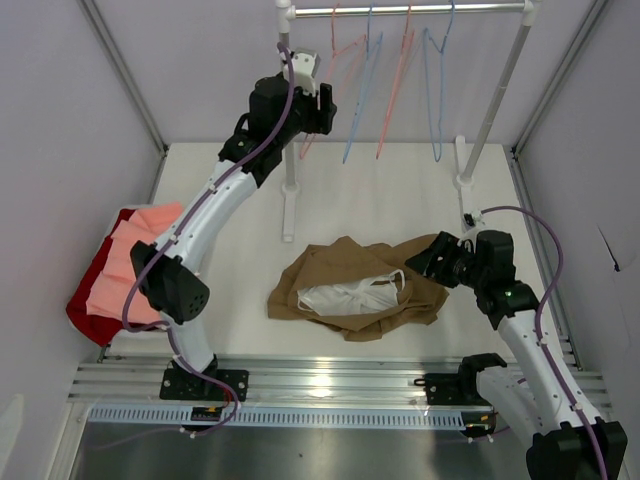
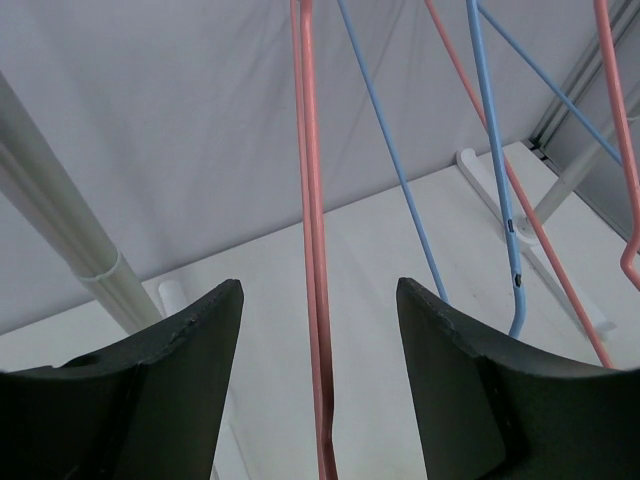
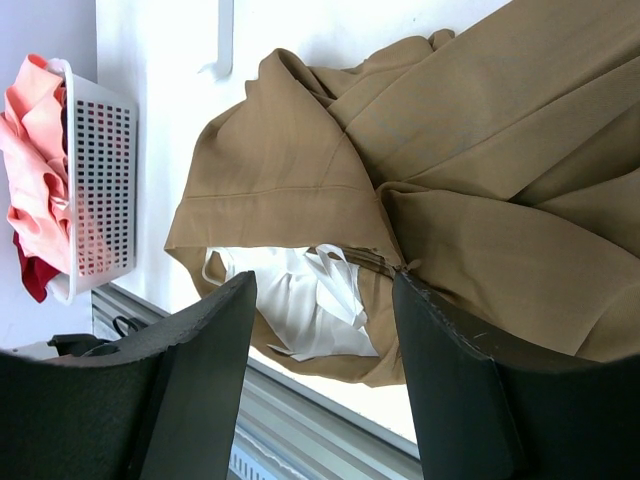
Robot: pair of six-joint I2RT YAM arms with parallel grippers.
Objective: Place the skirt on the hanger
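Observation:
My left gripper takes hold of the pale-pink hanger by its near side next. The hanger's hook end stays free for my right gripper to take.
The tan-brown skirt (image 1: 350,285) lies crumpled on the table's middle, its white lining (image 1: 350,297) showing at the front. The pale-pink hanger (image 1: 305,148) hangs at the left end of the rail. My left gripper (image 1: 325,112) is raised to it and open; in the left wrist view the hanger's pink wire (image 2: 312,250) runs between the fingers without touching them. My right gripper (image 1: 430,258) is open and empty at the skirt's right edge. In the right wrist view the gripper (image 3: 323,285) sits over the skirt (image 3: 480,130) and its lining (image 3: 300,300).
Two blue hangers (image 1: 360,100) (image 1: 435,90) and another pink one (image 1: 395,95) hang on the rail (image 1: 410,10). Rack posts (image 1: 290,150) (image 1: 495,100) stand on the table. A white basket (image 3: 100,180) at the left holds a salmon garment (image 1: 130,260) and red cloth (image 1: 85,305).

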